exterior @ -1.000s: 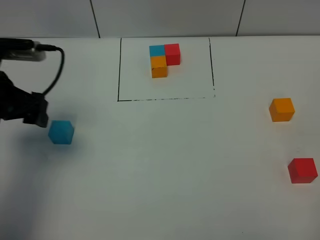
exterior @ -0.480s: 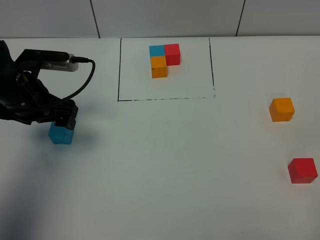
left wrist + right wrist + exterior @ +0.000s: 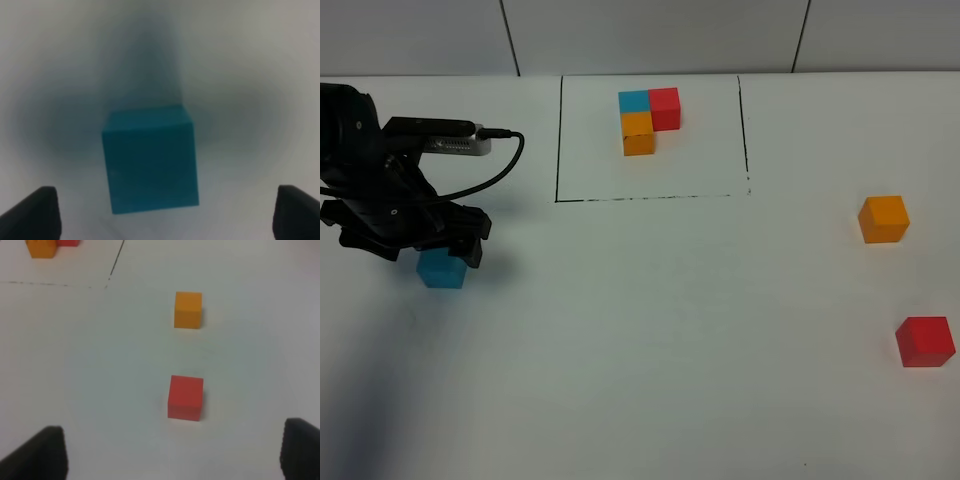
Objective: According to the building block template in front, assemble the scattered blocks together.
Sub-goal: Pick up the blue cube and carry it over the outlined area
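My left gripper grabs the teal-blue cube (image 3: 442, 271) by its opposite sides next, to build a copy of the template (image 3: 645, 118).
The template (image 3: 645, 118), an L of joined blue, red and orange cubes, sits inside a black-outlined rectangle at the back; part of it shows in the right wrist view (image 3: 41, 247). The teal-blue cube (image 3: 442, 271) lies at the left, partly covered by my left gripper (image 3: 440, 250). In the left wrist view the gripper (image 3: 165, 215) is open, its fingers wide on either side of the cube (image 3: 150, 160), not touching it. The orange cube (image 3: 884, 219) and red cube (image 3: 925, 341) lie apart at the right. My right gripper (image 3: 170, 455) is open and empty, short of the red cube (image 3: 185, 397) and orange cube (image 3: 188, 310).
The black outline (image 3: 557, 150) frames the template area at the table's back centre. A cable loops off the left arm's camera (image 3: 510, 150). The white table (image 3: 670, 330) stretches between the left and right cubes. The right arm is out of the exterior view.
My left arm has swung in from the left edge and come over the teal-blue cube, straddling it with open fingers. The cubes have not moved.
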You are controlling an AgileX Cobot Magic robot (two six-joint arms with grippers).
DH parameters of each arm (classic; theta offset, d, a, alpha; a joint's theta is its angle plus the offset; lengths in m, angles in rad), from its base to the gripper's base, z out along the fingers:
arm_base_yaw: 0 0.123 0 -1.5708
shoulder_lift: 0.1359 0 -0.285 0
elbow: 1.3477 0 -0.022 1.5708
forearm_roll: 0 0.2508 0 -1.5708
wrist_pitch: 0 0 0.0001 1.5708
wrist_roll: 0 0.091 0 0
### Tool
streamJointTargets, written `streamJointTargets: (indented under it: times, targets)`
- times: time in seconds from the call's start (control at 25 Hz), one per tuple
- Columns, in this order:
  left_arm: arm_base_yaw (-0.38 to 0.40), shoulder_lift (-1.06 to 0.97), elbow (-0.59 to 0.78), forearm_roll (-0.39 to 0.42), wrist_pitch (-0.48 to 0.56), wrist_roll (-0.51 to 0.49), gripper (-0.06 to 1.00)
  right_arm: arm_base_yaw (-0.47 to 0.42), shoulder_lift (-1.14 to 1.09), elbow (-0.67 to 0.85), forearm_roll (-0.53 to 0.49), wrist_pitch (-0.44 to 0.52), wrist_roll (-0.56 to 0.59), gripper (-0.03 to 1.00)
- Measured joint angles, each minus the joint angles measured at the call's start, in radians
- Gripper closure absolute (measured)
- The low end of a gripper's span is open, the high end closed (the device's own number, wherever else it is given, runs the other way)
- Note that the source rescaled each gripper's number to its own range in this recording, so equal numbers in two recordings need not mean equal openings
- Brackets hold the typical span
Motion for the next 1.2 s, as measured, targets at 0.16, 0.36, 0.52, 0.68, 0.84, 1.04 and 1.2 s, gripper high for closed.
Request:
streamJointTargets:
  times: [0.16,0.36,0.52,0.68,0.84,1.04,1.2]
  targets:
    - [0.000,0.037,-0.005,0.027,-0.001,-0.007,-0.05,0.000,0.000,0.000,0.000,0.000,0.000,0.24]
    - [0.001,0.073,-0.008,0.093,-0.006,-0.053,-0.05,0.000,0.000,0.000,0.000,0.000,0.000,0.24]
    - [0.001,0.080,-0.009,0.099,-0.035,-0.063,-0.05,0.000,0.000,0.000,0.000,0.000,0.000,0.24]
    - [0.001,0.083,-0.009,0.100,-0.057,-0.063,-0.05,0.000,0.000,0.000,0.000,0.000,0.000,0.24]
    - [0.001,0.091,-0.009,0.100,-0.071,-0.066,-0.05,0.000,0.000,0.000,0.000,0.000,0.000,0.24]
    - [0.001,0.137,-0.009,0.100,-0.071,-0.067,-0.04,0.000,0.000,0.000,0.000,0.000,0.000,0.24]
    - [0.001,0.145,-0.010,0.096,-0.084,-0.089,0.02,0.000,0.000,0.000,0.000,0.000,0.000,0.24]
